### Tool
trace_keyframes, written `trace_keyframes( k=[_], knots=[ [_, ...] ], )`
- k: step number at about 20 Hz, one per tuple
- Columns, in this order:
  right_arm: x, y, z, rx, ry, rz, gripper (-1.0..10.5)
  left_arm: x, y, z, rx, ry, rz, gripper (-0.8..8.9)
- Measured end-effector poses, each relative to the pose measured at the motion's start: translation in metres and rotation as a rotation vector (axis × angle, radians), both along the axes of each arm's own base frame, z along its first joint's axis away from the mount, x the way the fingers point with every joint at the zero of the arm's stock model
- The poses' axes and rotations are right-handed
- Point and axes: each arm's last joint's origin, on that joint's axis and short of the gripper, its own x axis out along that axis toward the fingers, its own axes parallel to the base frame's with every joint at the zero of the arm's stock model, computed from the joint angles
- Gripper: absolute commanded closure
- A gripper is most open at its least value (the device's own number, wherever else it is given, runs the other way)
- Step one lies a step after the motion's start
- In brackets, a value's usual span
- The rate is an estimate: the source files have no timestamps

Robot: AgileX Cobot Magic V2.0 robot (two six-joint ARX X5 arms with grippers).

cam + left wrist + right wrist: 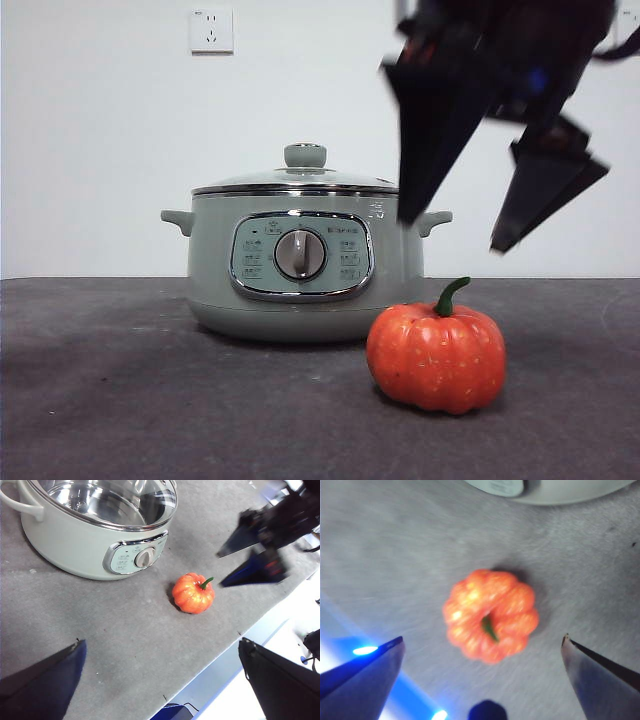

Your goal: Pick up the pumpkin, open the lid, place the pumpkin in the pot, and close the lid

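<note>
I will next grab the pumpkin by its ribbed round body (420,365) with my right gripper, so I can put it in the pot (300,270).
The small orange pumpkin (437,358) with a green stem sits on the dark table just in front of the pot (300,270), toward its right. The sage-green pot has its glass lid (300,178) on, with the round knob on top. My right gripper (455,232) hangs open directly above the pumpkin, its two jaws spread wide; its wrist view looks straight down on the pumpkin (491,615) between them. My left gripper (160,647) is open, high and off to the side, looking down on the pot (95,535), the pumpkin (193,593) and the right gripper (220,570).
A wall socket (211,30) is on the white wall behind. The table's edge (235,635) runs close past the pumpkin in the left wrist view, with blue-lit floor (365,651) beyond it.
</note>
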Motion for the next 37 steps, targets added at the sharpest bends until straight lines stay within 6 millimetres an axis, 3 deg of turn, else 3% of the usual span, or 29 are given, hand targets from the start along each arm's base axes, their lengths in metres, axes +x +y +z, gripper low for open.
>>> trace_keyframes(
  k=[5,10,12,14,18,24,26,31,37],
  knots=[
    [0.012,0.023,-0.036,-0.094,0.033,0.020,1.7,0.000,0.000,0.000,0.000,0.001,0.000,-0.08],
    [0.018,0.032,-0.059,-0.125,0.078,0.020,2.1,0.000,0.000,0.000,-0.002,0.002,0.002,-0.08],
    [0.020,0.034,-0.064,-0.128,0.084,0.014,2.9,0.000,0.000,0.000,-0.002,0.003,0.002,-0.08],
    [0.020,0.034,-0.065,-0.131,0.090,0.013,4.6,0.000,0.000,0.000,-0.002,0.003,0.002,-0.08],
    [0.019,0.034,-0.065,-0.133,0.098,0.003,9.7,0.000,0.000,0.000,-0.002,0.002,0.002,-0.08],
    [0.017,0.032,-0.064,-0.148,0.119,0.001,9.6,0.001,0.000,0.001,-0.003,-0.005,0.002,-0.08],
    [0.012,0.027,-0.054,-0.149,0.118,0.001,9.6,0.002,0.000,0.002,0.001,-0.023,0.008,-0.08],
    [-0.020,0.002,0.017,-0.037,-0.060,-0.014,9.6,0.016,-0.004,0.008,0.007,-0.051,0.011,-0.08],
    [-0.075,-0.047,0.089,0.103,-0.359,-0.095,9.6,0.066,-0.032,0.041,0.066,-0.110,-0.031,-0.08]
  ],
)
